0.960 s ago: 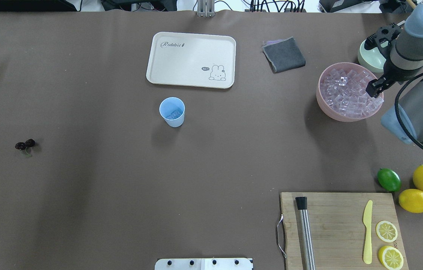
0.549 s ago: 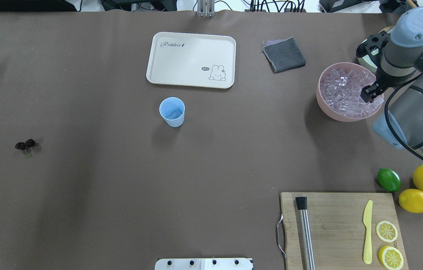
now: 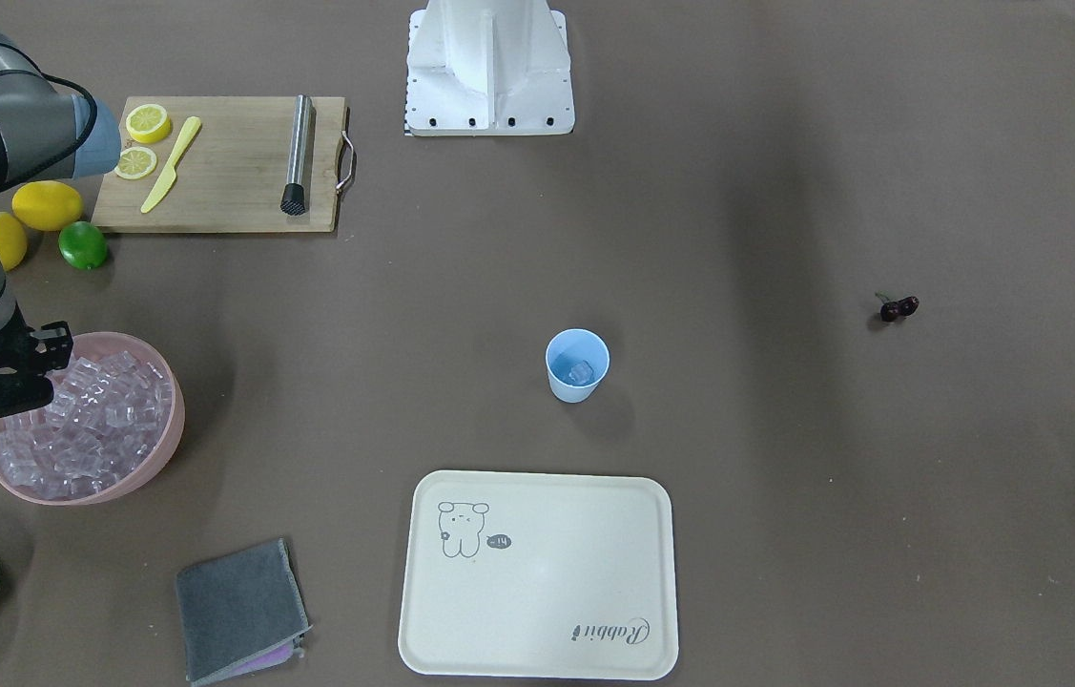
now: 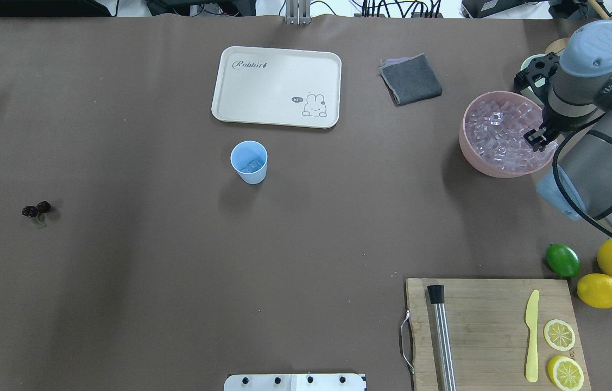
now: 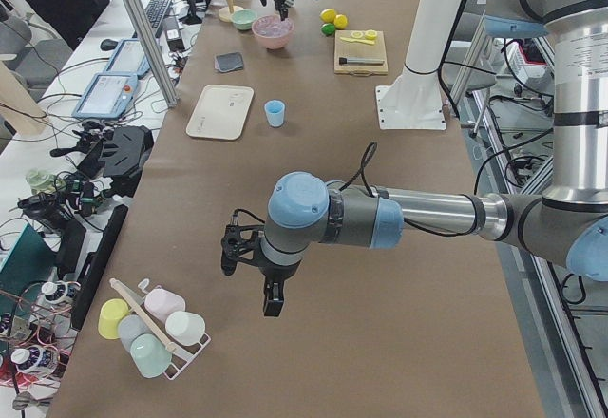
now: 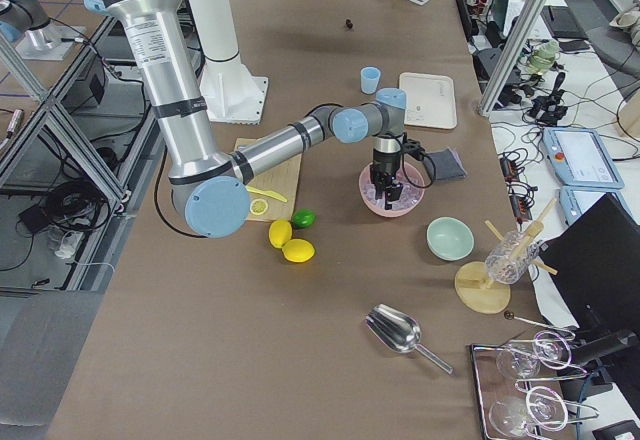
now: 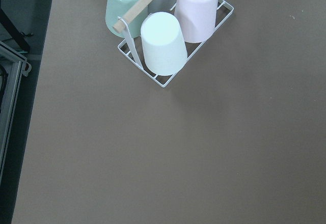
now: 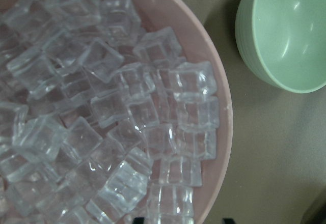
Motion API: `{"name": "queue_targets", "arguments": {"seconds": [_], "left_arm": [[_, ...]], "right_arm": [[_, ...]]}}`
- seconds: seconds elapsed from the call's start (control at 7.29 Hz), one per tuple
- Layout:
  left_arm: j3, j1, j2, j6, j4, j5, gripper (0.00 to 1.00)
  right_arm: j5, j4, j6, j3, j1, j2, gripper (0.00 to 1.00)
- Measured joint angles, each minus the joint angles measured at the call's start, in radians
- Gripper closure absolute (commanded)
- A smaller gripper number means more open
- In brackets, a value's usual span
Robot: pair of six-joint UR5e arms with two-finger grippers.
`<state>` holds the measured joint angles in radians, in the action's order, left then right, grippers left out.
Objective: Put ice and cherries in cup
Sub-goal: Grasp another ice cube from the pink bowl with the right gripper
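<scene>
My right gripper is to pick up one clear ice cube next by the cube's flat sides, to add it to the cup.
The light blue cup stands mid-table with one ice cube in it; it also shows in the front view. The rest of the ice fills a pink bowl at the right. My right gripper is above the ice at the bowl's right side. In the right wrist view its fingertips stand apart over the cubes. The cherries lie alone far left. My left gripper hangs over bare table far from them; I cannot tell its state.
A pale green bowl sits just beyond the pink bowl. A cream tray and grey cloth lie at the back. A cutting board, lime and lemons are front right. A rack of cups is under the left wrist.
My right gripper has come down above the ice at the pink bowl's right side. The cup and the cherries have not moved.
</scene>
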<state>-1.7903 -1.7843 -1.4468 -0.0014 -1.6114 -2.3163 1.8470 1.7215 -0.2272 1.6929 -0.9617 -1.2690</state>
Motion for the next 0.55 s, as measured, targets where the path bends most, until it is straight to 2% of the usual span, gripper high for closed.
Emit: {"name": "queue_targets", "arguments": {"seconds": [0.14,0.55], "left_arm": [[0.0,0.0,0.0,0.0,-0.001,0.0,0.02],[0.001,0.0,0.0,0.0,-0.001,0.0,0.02]], "right_arm": [[-0.001,0.0,-0.002,-0.002,0.002,-0.001,0.76],[0.002,0.0,-0.002,0.0,0.006,0.017,0.78]]}}
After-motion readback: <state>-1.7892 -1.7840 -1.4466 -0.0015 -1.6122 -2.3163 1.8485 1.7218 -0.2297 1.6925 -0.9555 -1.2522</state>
